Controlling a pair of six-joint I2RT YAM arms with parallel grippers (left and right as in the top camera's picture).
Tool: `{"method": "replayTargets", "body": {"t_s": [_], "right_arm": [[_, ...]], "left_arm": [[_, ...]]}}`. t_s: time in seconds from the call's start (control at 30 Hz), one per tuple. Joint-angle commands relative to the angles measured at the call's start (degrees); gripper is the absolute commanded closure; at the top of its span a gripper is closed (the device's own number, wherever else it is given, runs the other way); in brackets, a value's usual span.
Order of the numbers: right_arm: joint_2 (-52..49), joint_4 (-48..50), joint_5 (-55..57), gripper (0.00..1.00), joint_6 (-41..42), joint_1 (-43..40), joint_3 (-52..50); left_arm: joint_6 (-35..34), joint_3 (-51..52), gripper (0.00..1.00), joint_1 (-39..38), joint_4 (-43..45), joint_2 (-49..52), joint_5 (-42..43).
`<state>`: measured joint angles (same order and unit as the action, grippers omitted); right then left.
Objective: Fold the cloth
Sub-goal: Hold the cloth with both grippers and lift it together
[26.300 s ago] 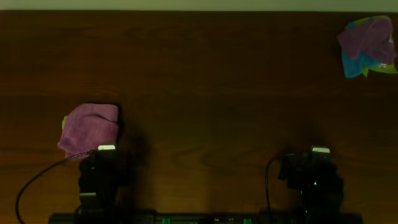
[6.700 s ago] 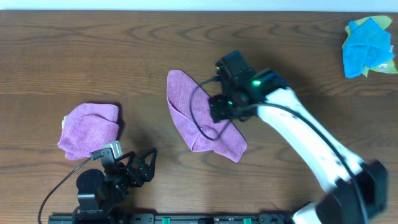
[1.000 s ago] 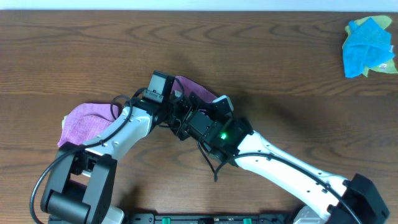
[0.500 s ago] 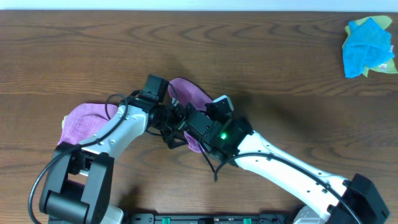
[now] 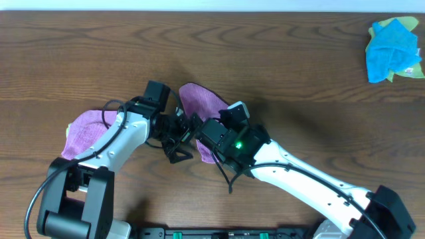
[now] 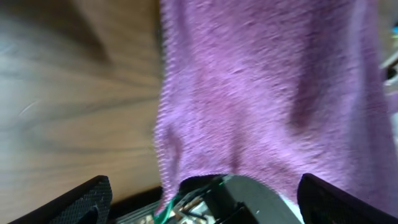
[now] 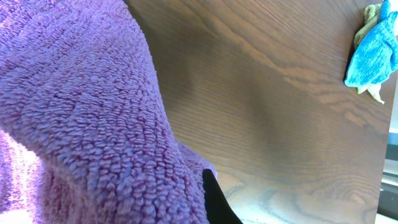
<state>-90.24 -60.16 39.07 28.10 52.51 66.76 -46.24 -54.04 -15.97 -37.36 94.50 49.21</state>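
The left gripper will next grab the purple cloth by its hanging edge, away from where the right gripper holds it, to spread the cloth for folding.
The purple cloth (image 5: 199,101) lies bunched at the table's centre, with part of it raised off the wood. My right gripper (image 5: 204,131) is shut on it. In the right wrist view the terry pile (image 7: 81,124) fills the left side, and one dark finger (image 7: 214,198) shows against it. Just left of the cloth, my left gripper (image 5: 179,141) is open and holds nothing. In the left wrist view the cloth (image 6: 261,93) hangs ahead between the spread fingers (image 6: 78,200), and the gear at the table's front edge shows under its hem.
A second purple cloth (image 5: 83,129) lies folded at the left, beside the left arm. A bright blue cloth (image 5: 392,40) on a yellow-green one sits at the far right corner, also seen as the blue cloth (image 7: 373,53) in the right wrist view. Both arms cross the table's middle.
My left gripper has moved to the right, in toward the cloth, its jaws slightly wider. The right gripper has moved across and a little higher, and shut on the cloth.
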Motion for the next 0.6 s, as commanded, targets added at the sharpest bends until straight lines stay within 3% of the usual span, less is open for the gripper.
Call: {"method": "replayTargets", "body": {"t_s": [0.0,0.27,0.57], "right_arm": [[1.11,0.15,1.44,0.99,1.22,-0.37,1.95],[1.11,0.22,1.44,0.99,1.22,-0.37,4.22],[1.11,0.22,1.42,0.99,1.25,-0.37,4.28]], "left_arm": [[3.93,-0.92,0.03,-0.13,-2.43,-0.87,-1.88],[3.54,-0.87,0.03,-0.44,-3.26,-0.87,-4.07],[-6.62,-0.85,0.03,-6.60,2.51,-0.87,-9.01]]}}
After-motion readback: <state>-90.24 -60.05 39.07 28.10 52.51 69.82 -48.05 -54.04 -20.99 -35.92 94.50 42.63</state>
